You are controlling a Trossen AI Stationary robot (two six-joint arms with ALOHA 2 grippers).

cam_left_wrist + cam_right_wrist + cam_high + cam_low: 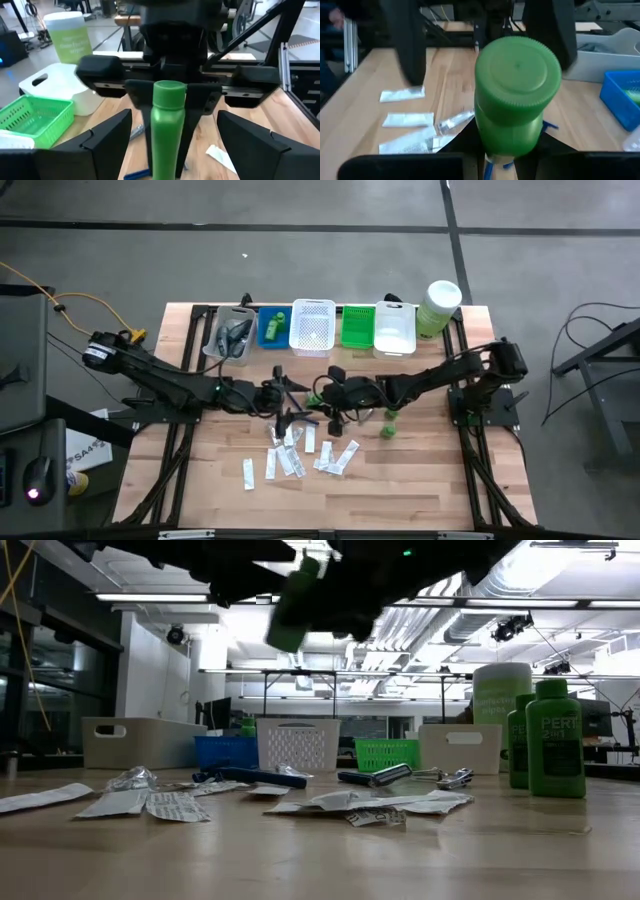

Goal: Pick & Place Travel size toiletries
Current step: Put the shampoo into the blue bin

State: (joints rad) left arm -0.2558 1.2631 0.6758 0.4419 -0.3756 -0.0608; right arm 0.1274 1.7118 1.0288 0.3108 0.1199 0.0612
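Observation:
The green bottle needs to go into the blue basket. My left gripper should grab it next by its end with the cap (169,100).
A small green bottle (166,131) hangs upright above the table's middle with my right gripper (507,150) shut on it; its round cap (517,75) faces the right wrist camera. My left gripper (173,116) is open. Its two fingers stand apart on either side of that bottle and touch nothing. Two more green bottles (390,421) stand on their bases at the table's right. White sachets (296,460) and thin dark razors (287,420) lie flat on the wood below the grippers. My right gripper pinches the green bottle's body (510,135) below the cap between its two fingers. The fingers come about level from the table's right side and lie across the bottle. The bottle is lifted clear of the table, cap up, tilted a little in the low view.
Along the far edge stands a row of baskets: grey (232,335), blue (272,328), white (312,328), green (357,327), white (394,330). A pale-green canister (440,305) stands at the far right. The near part of the wooden table (400,500) is bare.

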